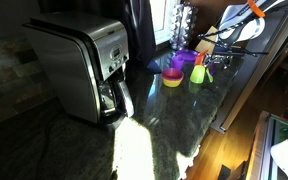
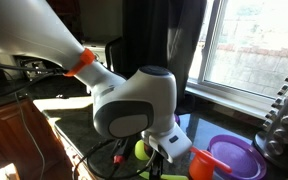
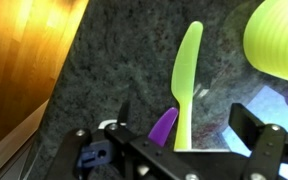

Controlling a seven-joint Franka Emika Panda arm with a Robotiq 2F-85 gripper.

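Note:
My fingers are still above the utensil and counter in the wrist view, so my gripper should move about 4 cm outward and lower about 2 cm before it closes on the utensil's narrow end.
In the wrist view my gripper [image 3: 184, 122] is open, with its fingers on either side of a light green plastic utensil [image 3: 189, 70] that lies on the dark granite counter [image 3: 104, 70]. A small purple utensil tip [image 3: 164, 125] lies right beside the green handle, between the fingers. A yellow-green cup [image 3: 279, 40] is just beyond, at the upper right. In an exterior view the gripper [image 2: 169, 150] hangs low over the counter next to a purple plate [image 2: 229, 158] and an orange piece [image 2: 202, 165]. The fingers do not touch the utensil.
A steel coffee maker [image 1: 84, 65] stands on the counter. Coloured bowls [image 1: 174, 72] and a green cup [image 1: 196, 74] sit by the window. A spice rack [image 2: 284, 120] stands near the purple plate. The counter edge and wooden floor [image 3: 24, 70] are close by.

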